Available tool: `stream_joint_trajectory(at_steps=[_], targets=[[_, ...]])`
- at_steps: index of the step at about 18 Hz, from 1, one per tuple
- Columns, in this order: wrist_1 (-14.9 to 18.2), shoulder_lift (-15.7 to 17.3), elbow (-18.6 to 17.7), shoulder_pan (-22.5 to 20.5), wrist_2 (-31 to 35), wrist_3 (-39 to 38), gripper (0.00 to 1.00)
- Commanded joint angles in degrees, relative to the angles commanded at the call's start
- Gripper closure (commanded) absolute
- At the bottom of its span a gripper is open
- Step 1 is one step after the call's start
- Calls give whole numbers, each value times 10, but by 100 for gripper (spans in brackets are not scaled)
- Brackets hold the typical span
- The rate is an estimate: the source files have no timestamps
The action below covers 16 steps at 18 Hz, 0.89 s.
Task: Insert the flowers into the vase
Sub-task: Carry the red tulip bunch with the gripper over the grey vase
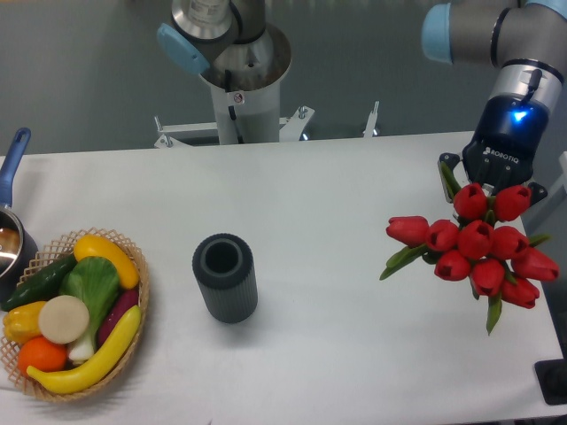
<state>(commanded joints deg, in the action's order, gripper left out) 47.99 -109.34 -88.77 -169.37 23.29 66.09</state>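
Next, my gripper needs to carry the flowers over the grey vase, so their stems can slide into the vase (225, 276).
The flowers (478, 243), a bunch of red tulip buds with green leaves, are at the right end of the table, buds towards the camera and stems hidden behind them. My gripper (493, 190) is directly behind and above the bunch. Its two dark fingers (447, 177) stand wide apart on either side of the top buds, with a green leaf against the left one. The fingertips are hidden by the buds. The vase (225, 276), a short dark grey ribbed cylinder, stands upright with its mouth open near the table's middle, far to the left of the gripper.
A wicker basket (133, 305) of fruit and vegetables sits at the front left. A saucepan with a blue handle (11, 159) is at the left edge. The arm's base column (239, 88) stands behind the table. The table's right edge is close to the flowers.
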Motion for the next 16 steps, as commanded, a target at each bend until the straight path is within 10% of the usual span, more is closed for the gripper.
stream_joint_trajectory(at_steps=[16], targets=[[-3, -5, -4, 32, -2, 5, 86]])
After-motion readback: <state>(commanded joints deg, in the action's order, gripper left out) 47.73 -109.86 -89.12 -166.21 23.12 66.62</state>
